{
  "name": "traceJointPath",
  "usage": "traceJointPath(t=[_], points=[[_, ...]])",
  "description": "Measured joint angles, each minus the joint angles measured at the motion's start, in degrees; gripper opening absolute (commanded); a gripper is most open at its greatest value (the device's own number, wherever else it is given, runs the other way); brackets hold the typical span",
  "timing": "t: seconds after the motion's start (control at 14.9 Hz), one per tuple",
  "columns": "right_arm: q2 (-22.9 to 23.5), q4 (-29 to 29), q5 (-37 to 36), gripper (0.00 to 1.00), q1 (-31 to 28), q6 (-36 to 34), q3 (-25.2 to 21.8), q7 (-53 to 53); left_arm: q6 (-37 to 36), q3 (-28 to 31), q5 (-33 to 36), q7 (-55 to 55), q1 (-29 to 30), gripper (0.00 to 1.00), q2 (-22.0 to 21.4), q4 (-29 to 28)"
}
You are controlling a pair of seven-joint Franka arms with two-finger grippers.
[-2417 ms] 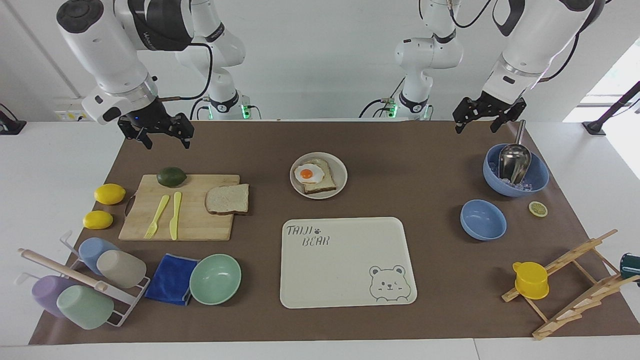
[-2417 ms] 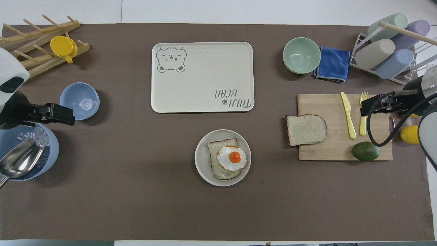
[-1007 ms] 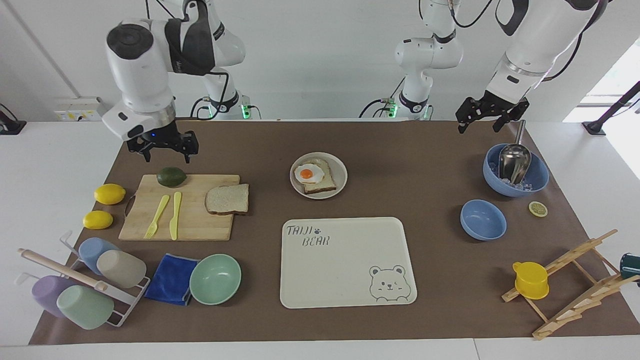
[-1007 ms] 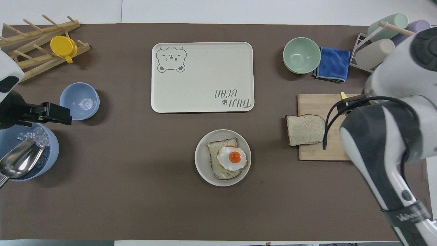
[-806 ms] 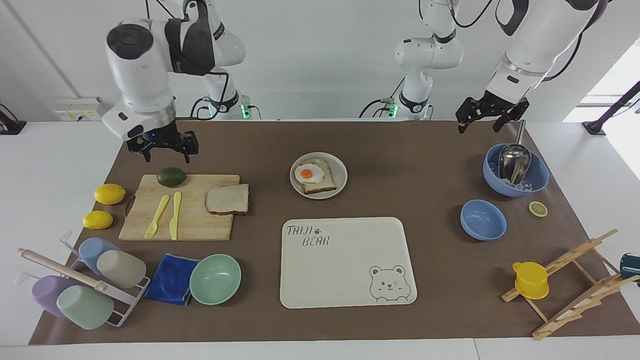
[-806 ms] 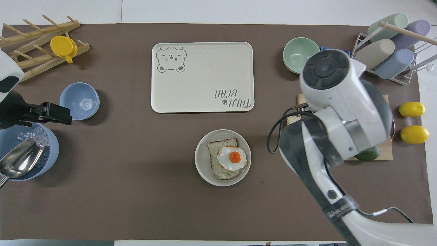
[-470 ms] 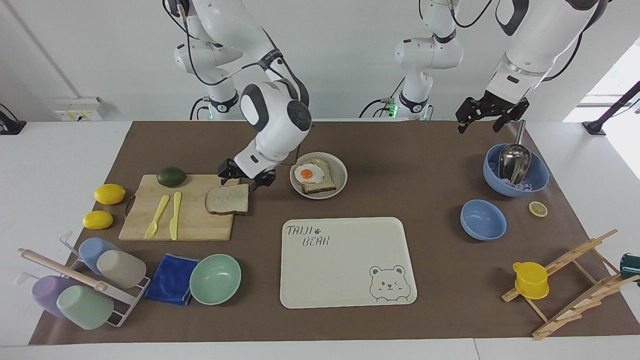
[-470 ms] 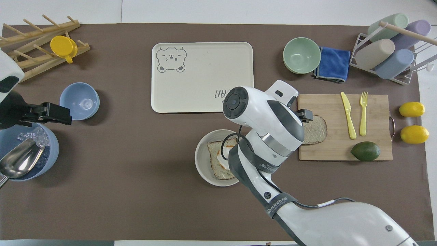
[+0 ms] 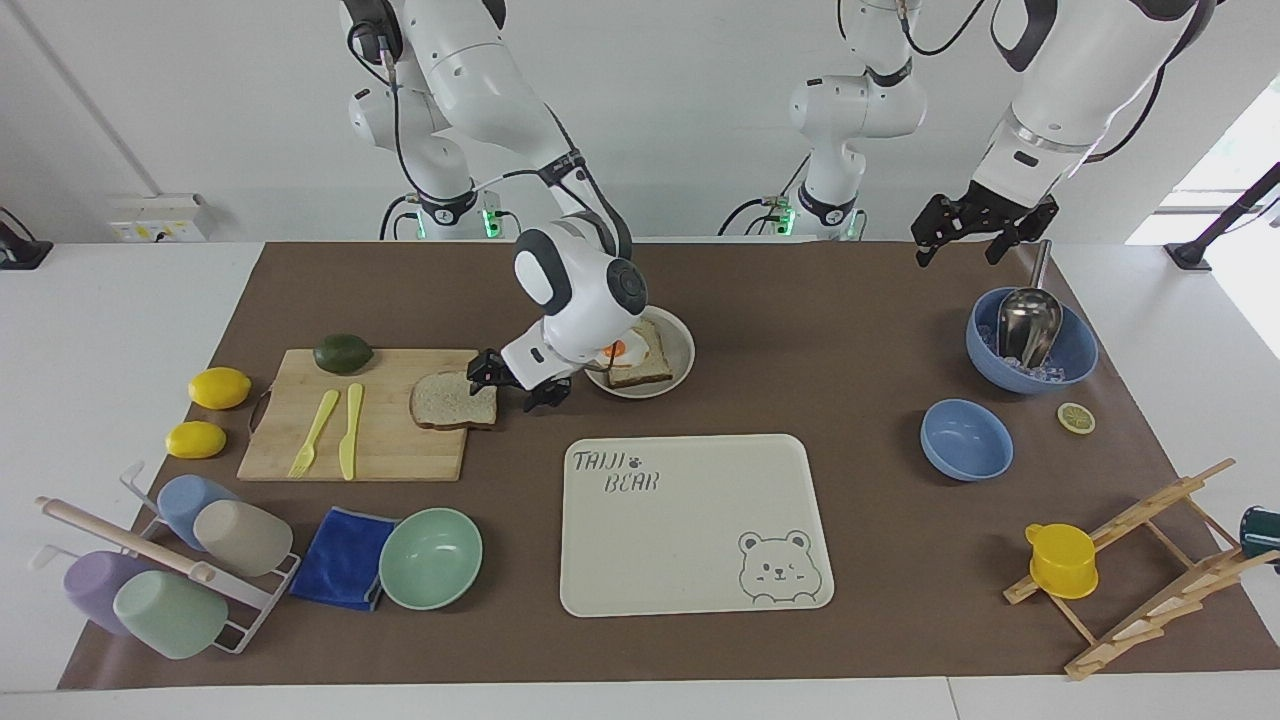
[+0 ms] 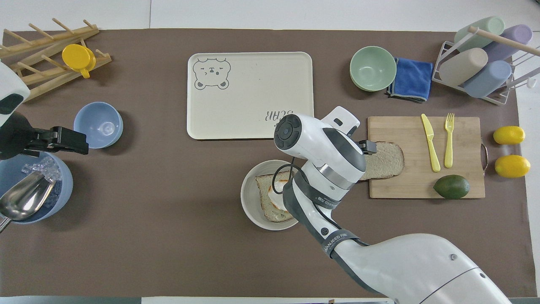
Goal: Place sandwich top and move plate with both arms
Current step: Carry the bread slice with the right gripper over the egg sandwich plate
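Note:
I should next grab the sandwich top with my right gripper by its overhanging edge. The sandwich top sticks out past the cutting board, so there is room for my fingers underneath.
The sandwich top lies flat on the wooden cutting board, at the board's end toward the plate; it also shows in the overhead view. The plate holds the egg-topped bread slice, partly hidden by my right arm. My right gripper is open and low at the sandwich top's edge nearest the plate, its fingers spread on either side of that edge. My left gripper is open and empty, waiting in the air beside the blue bowl with a metal scoop.
A yellow fork and knife and an avocado lie on the board. The bear tray sits farther from the robots than the plate. A mint bowl, blue cloth, cup rack, small blue bowl and wooden rack stand around.
My right arm has swung from near the avocado, across the board, and come down at the sandwich top's edge by the plate. The left arm has barely moved.

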Motion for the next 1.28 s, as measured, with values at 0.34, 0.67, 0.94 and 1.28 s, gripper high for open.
traceJointPath(t=[0.34,0.67,0.94,1.28], points=[[-0.3,-2.7,0.0,0.93,-1.2,0.3,-0.1,0.5,0.0,0.0,0.0,0.0,0.0,1.0,0.0,0.0],[-0.8,-3.9,0.0,0.76,-1.4,0.3,-0.2,0.5,0.0,0.0,0.0,0.0,0.0,1.0,0.0,0.0],[-1.3,-5.3,0.0,0.72,-1.3,0.3,-0.2,0.4,0.0,0.0,0.0,0.0,0.0,1.0,0.0,0.0],[-1.8,-6.2,0.0,0.2,-1.3,0.3,-0.1,0.4,0.0,0.0,0.0,0.0,0.0,1.0,0.0,0.0]])
